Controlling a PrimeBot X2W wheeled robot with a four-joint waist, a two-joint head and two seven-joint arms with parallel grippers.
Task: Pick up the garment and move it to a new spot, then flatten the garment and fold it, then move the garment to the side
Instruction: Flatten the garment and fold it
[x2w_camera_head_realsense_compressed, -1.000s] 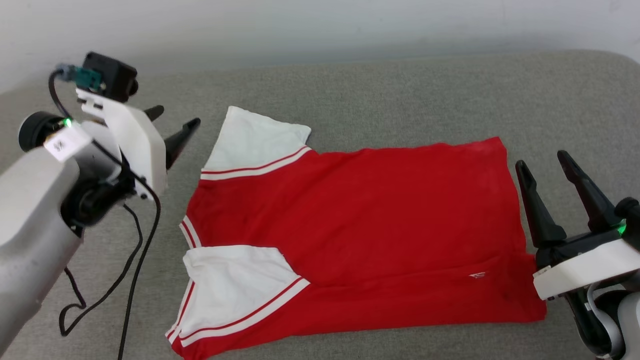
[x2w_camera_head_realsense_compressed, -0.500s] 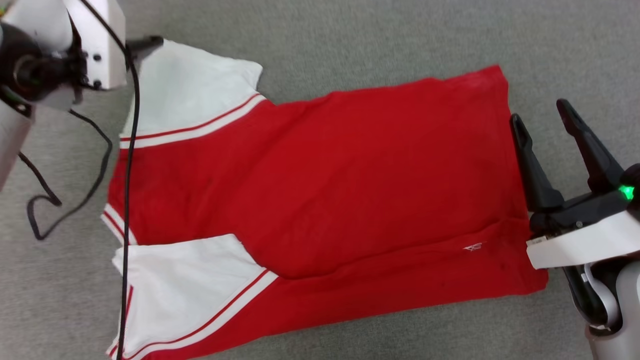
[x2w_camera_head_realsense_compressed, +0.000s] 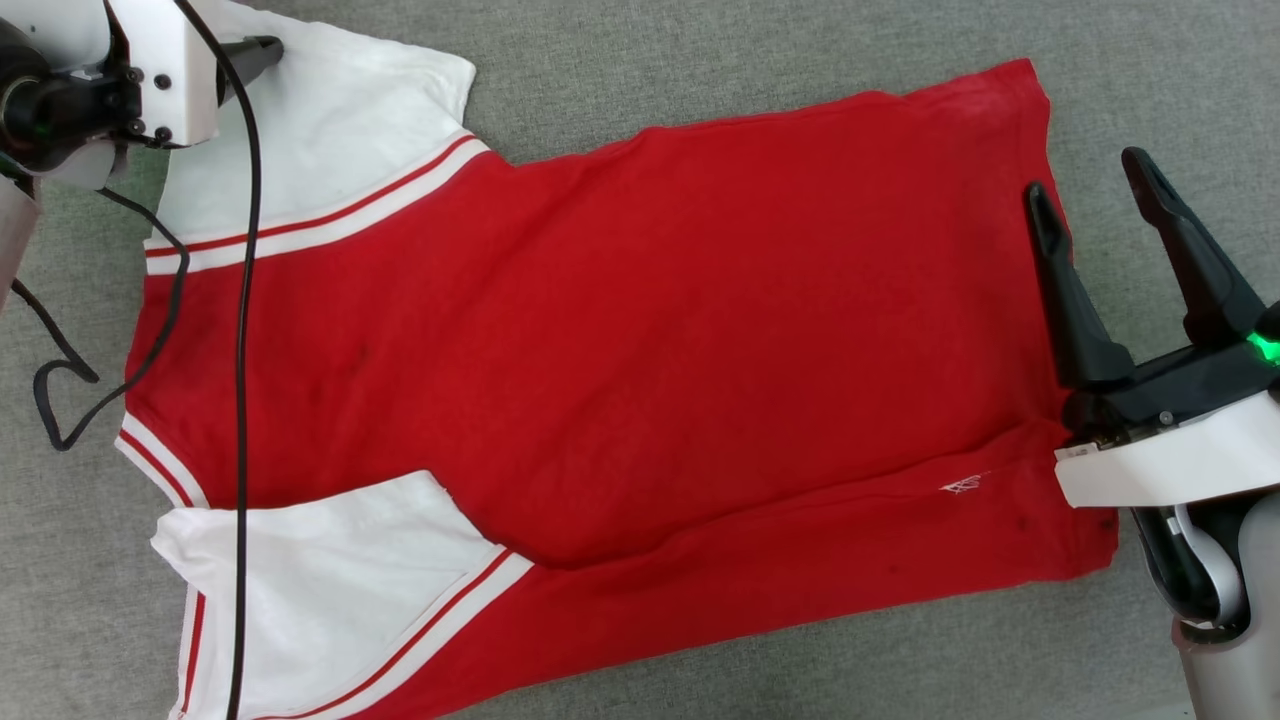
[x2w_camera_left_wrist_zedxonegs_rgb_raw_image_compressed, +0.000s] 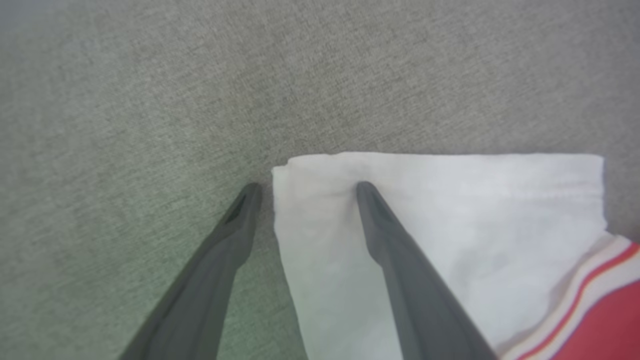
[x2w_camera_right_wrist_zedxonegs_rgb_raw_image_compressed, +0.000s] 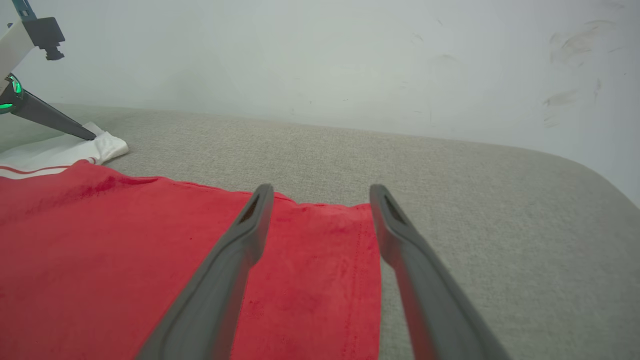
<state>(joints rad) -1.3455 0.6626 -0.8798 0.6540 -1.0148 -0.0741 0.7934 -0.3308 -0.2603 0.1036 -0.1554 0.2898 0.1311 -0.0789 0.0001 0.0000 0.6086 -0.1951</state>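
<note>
My left gripper pinches the garment, already folded in along one side on the grey surface, by the white sleeve's corner (x2w_camera_left_wrist_zedxonegs_rgb_raw_image_compressed: 300, 180) next, since the garment's edge lies free there.
The garment (x2w_camera_head_realsense_compressed: 600, 330) lies folded in along its near side on the grey padded surface, plain red side up, with its white sleeves at the left. My left gripper (x2w_camera_left_wrist_zedxonegs_rgb_raw_image_compressed: 308, 186) is open at the far sleeve's (x2w_camera_left_wrist_zedxonegs_rgb_raw_image_compressed: 475, 225) corner. One finger (x2w_camera_left_wrist_zedxonegs_rgb_raw_image_compressed: 380, 225) rests on the white cloth and the other on the grey surface beside it. In the head view one dark fingertip (x2w_camera_head_realsense_compressed: 255, 50) of it lies on that sleeve. My right gripper (x2w_camera_head_realsense_compressed: 1090, 185) is open at the garment's hem edge. In the right wrist view it (x2w_camera_right_wrist_zedxonegs_rgb_raw_image_compressed: 321, 187) hovers over the red hem corner (x2w_camera_right_wrist_zedxonegs_rgb_raw_image_compressed: 325, 260), holding nothing.
A black cable (x2w_camera_head_realsense_compressed: 240, 400) hangs from the left arm across the garment's left side and loops on the grey surface (x2w_camera_head_realsense_compressed: 700, 60). A pale wall (x2w_camera_right_wrist_zedxonegs_rgb_raw_image_compressed: 300, 60) rises behind the surface. The surface's rounded edge (x2w_camera_right_wrist_zedxonegs_rgb_raw_image_compressed: 600, 180) shows at the right.
The head camera has tipped down, so the garment looks larger. My left gripper has moved from beside the far sleeve onto its corner. The right gripper has stayed at the hem.
</note>
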